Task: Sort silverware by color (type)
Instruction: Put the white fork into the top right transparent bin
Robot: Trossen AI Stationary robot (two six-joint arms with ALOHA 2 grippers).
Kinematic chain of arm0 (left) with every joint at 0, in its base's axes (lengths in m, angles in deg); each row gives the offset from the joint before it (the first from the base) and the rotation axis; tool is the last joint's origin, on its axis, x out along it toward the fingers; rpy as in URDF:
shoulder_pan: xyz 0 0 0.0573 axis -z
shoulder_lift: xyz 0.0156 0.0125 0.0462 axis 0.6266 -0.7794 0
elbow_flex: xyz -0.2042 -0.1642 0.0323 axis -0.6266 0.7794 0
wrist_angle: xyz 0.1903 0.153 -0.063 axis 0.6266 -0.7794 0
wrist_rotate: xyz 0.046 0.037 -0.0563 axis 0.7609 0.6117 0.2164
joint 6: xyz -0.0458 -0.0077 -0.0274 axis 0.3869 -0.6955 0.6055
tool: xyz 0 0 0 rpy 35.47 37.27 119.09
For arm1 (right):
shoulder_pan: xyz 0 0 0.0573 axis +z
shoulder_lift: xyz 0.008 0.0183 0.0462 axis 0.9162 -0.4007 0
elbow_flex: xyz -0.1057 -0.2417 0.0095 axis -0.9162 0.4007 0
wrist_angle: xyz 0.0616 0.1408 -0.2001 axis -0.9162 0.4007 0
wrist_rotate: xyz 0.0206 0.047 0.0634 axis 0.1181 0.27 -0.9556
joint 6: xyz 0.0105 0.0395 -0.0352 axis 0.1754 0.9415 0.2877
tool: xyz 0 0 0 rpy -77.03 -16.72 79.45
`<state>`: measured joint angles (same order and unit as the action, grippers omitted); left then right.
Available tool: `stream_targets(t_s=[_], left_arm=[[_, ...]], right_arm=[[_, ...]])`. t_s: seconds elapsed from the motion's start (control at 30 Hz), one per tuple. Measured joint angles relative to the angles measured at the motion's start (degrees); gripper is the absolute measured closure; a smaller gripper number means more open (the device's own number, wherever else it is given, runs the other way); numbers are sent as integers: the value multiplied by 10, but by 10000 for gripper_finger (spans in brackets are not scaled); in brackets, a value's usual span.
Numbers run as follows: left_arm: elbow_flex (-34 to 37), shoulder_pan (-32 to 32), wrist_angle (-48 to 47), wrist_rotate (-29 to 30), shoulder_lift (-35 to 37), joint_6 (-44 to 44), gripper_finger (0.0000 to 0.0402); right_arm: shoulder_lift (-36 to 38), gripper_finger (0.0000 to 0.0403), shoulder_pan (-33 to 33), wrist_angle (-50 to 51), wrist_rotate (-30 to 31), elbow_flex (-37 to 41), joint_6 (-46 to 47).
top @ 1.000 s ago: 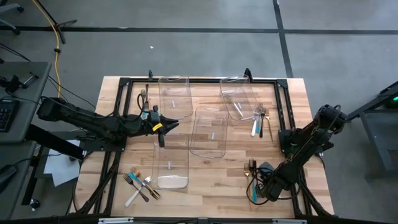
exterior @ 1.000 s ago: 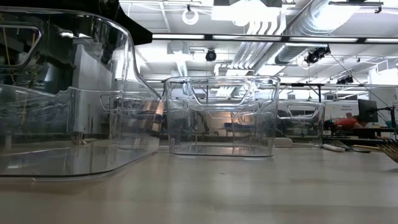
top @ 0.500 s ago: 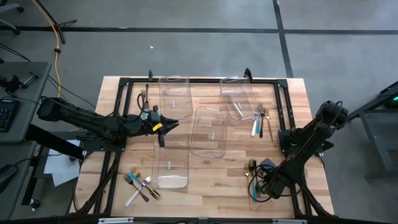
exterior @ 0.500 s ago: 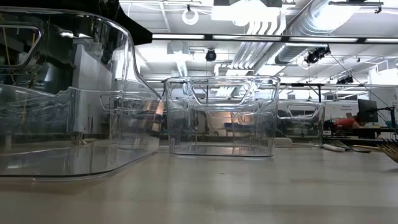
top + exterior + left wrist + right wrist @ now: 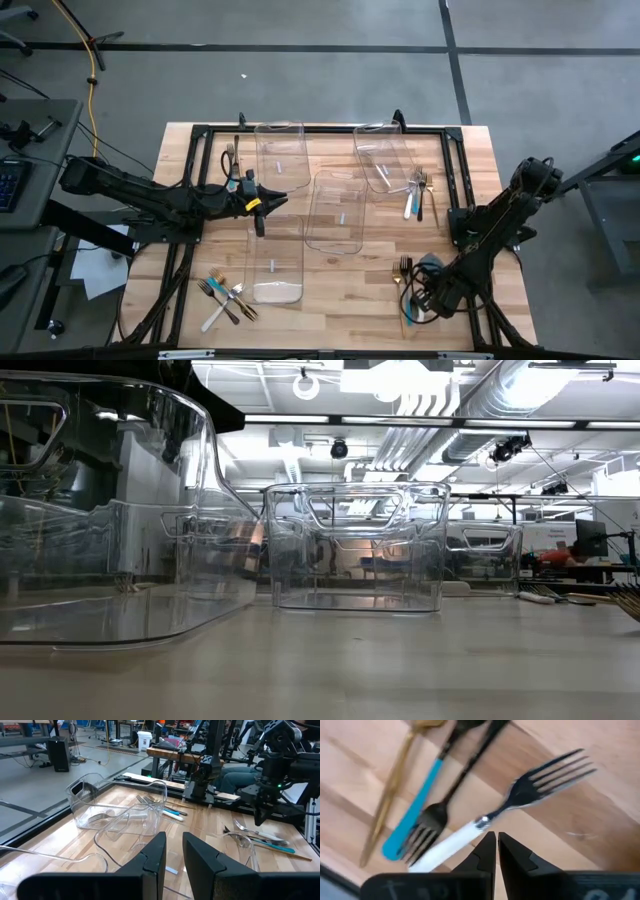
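Observation:
My right gripper needs to open again, then come down and close on the fork's silver neck (image 5: 493, 814), because it is shut above the white-handled fork.
The silverware lies in four loose piles on the wooden table: near left (image 5: 225, 295), far left, far right (image 5: 420, 190) and near right (image 5: 405, 272). My right gripper (image 5: 418, 306) hangs over the near-right pile, pointing down, shut. Its wrist view shows a white-handled silver fork (image 5: 520, 795) just past the fingertips (image 5: 488, 840), beside a black fork (image 5: 427, 832), a teal-handled piece (image 5: 415, 820) and a gold one (image 5: 390, 790). My left gripper (image 5: 262, 205) waits level above the table's middle left. Its fingers are a narrow gap apart with nothing between them (image 5: 173, 851). My right gripper comes at the white-handled fork from above, its shut tips close to where the handle meets the neck (image 5: 481, 823). I cannot tell whether it touches the fork or whether the fork is lifted off the wood.
Several clear plastic bins stand on the table: far left (image 5: 280, 150), far right (image 5: 385, 155), middle (image 5: 338, 210) and near left (image 5: 273, 258). Black frame rails (image 5: 455, 190) run along the table's sides. Bare wood lies along the near edge between the two near piles.
My right arm has risen a little over the near-right pile, its gripper staying above the same spot. The left arm and the bins have kept still.

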<state>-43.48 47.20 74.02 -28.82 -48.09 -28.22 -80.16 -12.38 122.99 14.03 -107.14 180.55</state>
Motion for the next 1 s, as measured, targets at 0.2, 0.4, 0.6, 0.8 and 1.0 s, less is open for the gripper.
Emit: stream_targets(t_s=[0.2, 0.4, 0.6, 0.8, 1.0], left_arm=[[0, 0, 0, 0, 0, 0, 346], [0, 0, -1, 0, 0, 0, 346], [0, 0, -2, 0, 0, 12, 346], [0, 0, -3, 0, 0, 14, 346], [0, 0, -8, 0, 0, 14, 346]], right_arm=[[0, 366, -16, -11, 12, 0, 31], [-2, 292, -32, 9, 36, -1, 135], [-3, 236, -33, 35, 16, -1, 229], [-23, 225, -33, 18, 1, -1, 242], [-66, 236, -33, -15, -40, -2, 238]])
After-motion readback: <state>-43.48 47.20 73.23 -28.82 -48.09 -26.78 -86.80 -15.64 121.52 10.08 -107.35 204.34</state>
